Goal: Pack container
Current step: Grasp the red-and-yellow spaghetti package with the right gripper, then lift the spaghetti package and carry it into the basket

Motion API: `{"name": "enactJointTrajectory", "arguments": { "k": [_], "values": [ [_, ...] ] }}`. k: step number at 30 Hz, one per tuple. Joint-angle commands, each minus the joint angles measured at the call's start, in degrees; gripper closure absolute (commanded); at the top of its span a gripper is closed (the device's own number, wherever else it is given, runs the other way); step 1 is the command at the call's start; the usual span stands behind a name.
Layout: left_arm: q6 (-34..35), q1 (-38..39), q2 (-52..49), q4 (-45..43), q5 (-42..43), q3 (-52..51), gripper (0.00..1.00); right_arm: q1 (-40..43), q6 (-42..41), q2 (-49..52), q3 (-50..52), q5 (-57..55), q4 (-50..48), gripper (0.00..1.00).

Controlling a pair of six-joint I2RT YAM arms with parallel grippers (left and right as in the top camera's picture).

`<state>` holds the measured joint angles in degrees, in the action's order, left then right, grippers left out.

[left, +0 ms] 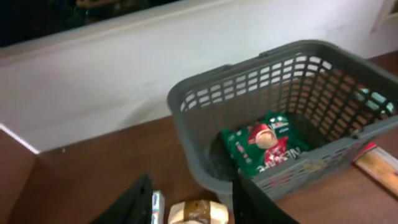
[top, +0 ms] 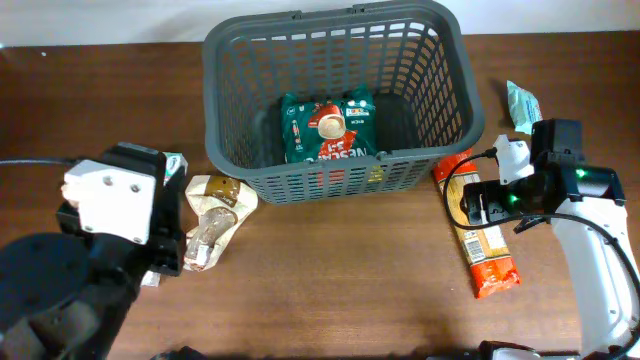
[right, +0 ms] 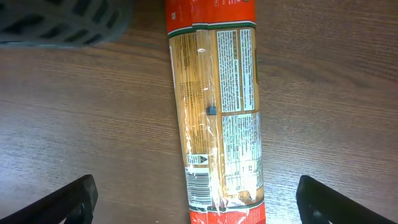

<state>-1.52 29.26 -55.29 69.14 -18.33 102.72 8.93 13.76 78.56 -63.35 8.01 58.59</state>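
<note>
My right gripper grabs the long spaghetti packet across its narrow middle next, leaving both ends free to fit inside the basket.
The container, a large dark grey slotted basket, stands at the back middle of the table and also shows in the left wrist view. A green coffee packet lies inside it. My left gripper is open above a beige packet lying left of the basket's front corner. That packet shows between the fingers in the left wrist view. My right gripper is open wide and hovers over a long spaghetti packet lying on the table right of the basket. It is not touching the packet.
A small pale green packet lies at the right, behind the right arm. A blue, white and red packet lies beside the left wrist and shows by the left finger. A white wall runs behind the table.
</note>
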Motion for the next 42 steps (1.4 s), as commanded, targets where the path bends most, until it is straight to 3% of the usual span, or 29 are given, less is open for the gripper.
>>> {"name": "enactJointTrajectory", "arguments": {
  "k": [1, 7, 10, 12, 13, 14, 15, 21, 30, 42],
  "values": [
    [-1.4, -7.0, -0.8, 1.6, 10.5, 1.0, 0.65, 0.2, 0.4, -0.2, 1.2, 0.8, -0.3, 0.01],
    [-3.8, -21.9, -3.1, 6.4, 23.1, 0.9, 0.75, 0.2, -0.5, 0.8, 3.0, 1.0, -1.9, 0.01],
    [-5.2, -29.8, -3.4, 6.4, 30.8, 0.7, 0.73, 0.2, -0.5, 0.9, 3.7, 1.0, -2.4, 0.01],
    [-5.2, -33.0, -3.4, 5.9, 33.7, 0.6, 0.58, 0.2, -0.7, 1.2, 4.7, 0.9, -3.6, 0.01],
    [-4.8, -33.9, -3.5, 5.6, 33.8, 0.5, 0.41, 0.2, -0.7, 1.4, 5.1, 0.8, -4.1, 0.01],
    [-4.3, -34.4, -3.5, 5.3, 33.8, 0.5, 0.13, 0.2, -0.7, 1.7, 5.5, 0.7, -4.5, 0.01],
    [-4.3, -34.5, -3.5, 5.1, 33.7, 0.5, 0.01, 0.2, -0.7, 2.2, 5.9, 0.6, -5.1, 0.01],
    [-4.4, -34.5, -3.5, 5.0, 33.6, 0.5, 0.01, 0.1, -0.7, 5.9, 7.9, 0.1, -9.0, 0.01],
    [-4.4, -34.4, -3.5, 15.4, 33.6, 0.5, 0.01, 0.1, -0.6, 15.5, 9.1, -3.0, -15.2, 0.01],
    [-4.4, -34.4, -3.5, 17.3, 33.6, 0.5, 0.01, 0.1, -0.7, 22.3, 9.1, -5.9, -18.1, 0.03]
  ]
}}
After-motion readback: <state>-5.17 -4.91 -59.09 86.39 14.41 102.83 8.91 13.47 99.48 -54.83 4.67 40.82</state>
